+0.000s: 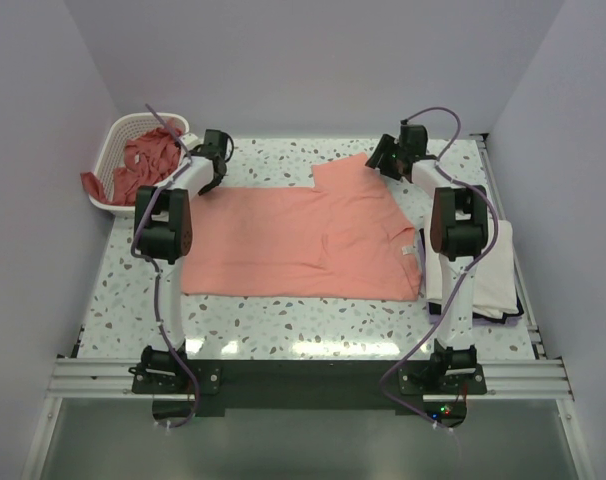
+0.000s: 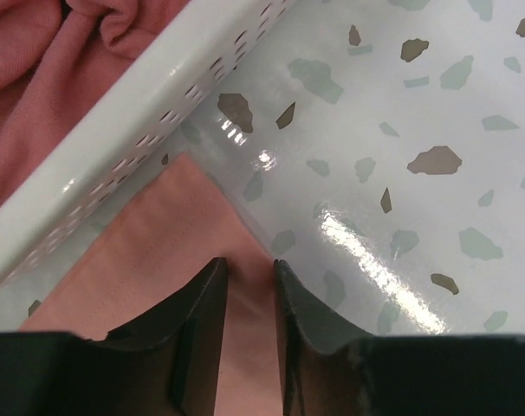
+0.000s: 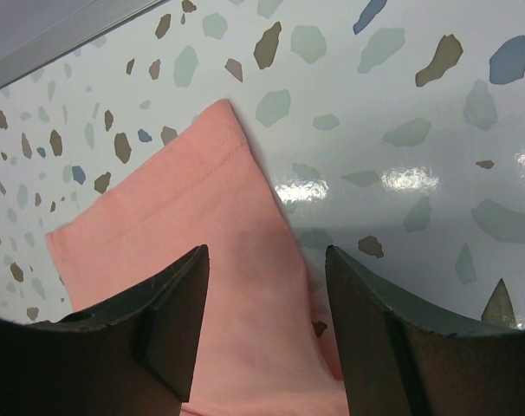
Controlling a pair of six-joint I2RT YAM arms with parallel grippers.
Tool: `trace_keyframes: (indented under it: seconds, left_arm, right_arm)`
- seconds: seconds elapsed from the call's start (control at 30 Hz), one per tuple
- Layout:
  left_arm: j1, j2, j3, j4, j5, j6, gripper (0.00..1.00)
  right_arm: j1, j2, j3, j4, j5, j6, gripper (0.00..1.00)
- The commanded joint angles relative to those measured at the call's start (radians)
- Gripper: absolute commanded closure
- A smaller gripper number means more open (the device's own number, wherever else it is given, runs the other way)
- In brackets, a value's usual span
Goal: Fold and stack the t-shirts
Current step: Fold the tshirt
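Observation:
My right gripper needs to move down before it closes on the sleeve's edge, because one finger is still above the smooth cloth.
A salmon-pink t-shirt lies spread flat across the middle of the table. My left gripper is at its far left corner beside the basket. Its jaws stand close together with a strip of the pink cloth between them, not yet pinched. My right gripper is open, low over the shirt's far right sleeve, one finger on each side of the sleeve's edge. More pink t-shirts lie crumpled in the basket. A folded white t-shirt lies at the right, partly hidden by my right arm.
The white lattice basket stands at the far left corner; its rim is right next to my left fingers. A metal rail runs along the table's right edge. The side walls stand close.

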State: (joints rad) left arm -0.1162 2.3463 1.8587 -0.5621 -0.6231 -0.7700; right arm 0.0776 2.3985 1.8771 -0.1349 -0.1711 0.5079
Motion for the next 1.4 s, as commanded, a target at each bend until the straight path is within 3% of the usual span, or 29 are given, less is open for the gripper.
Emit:
trace_keyframes:
  seconds: [0.0, 0.17, 0.27, 0.8, 0.93, 1.1, 1.37]
  left_arm:
    - [0.009, 0.016, -0.007, 0.001, 0.025, -0.014, 0.69]
    - [0.009, -0.008, -0.033, 0.021, 0.037, -0.017, 0.88]
    - [0.007, -0.025, -0.055, 0.039, 0.049, -0.017, 0.94]
    - [0.007, -0.076, -0.131, 0.105, 0.089, 0.005, 0.98]
    - [0.007, -0.076, -0.136, 0.117, 0.097, 0.009, 0.98]
    - [0.007, -0.076, -0.135, 0.123, 0.105, 0.011, 0.98]
    - [0.007, -0.090, -0.131, 0.131, 0.106, 0.014, 1.00]
  right_arm:
    - [0.002, -0.016, 0.001, 0.017, 0.016, -0.011, 0.40]
    - [0.004, -0.012, 0.016, -0.009, 0.028, -0.029, 0.40]
    - [0.005, -0.002, 0.049, -0.043, 0.041, -0.037, 0.40]
    - [0.129, 0.117, 0.246, -0.273, 0.353, -0.114, 0.44]
    - [0.136, 0.162, 0.324, -0.315, 0.364, -0.118, 0.48]
    - [0.145, 0.197, 0.352, -0.341, 0.367, -0.121, 0.63]
    - [0.133, 0.126, 0.294, -0.328, 0.426, -0.124, 0.90]
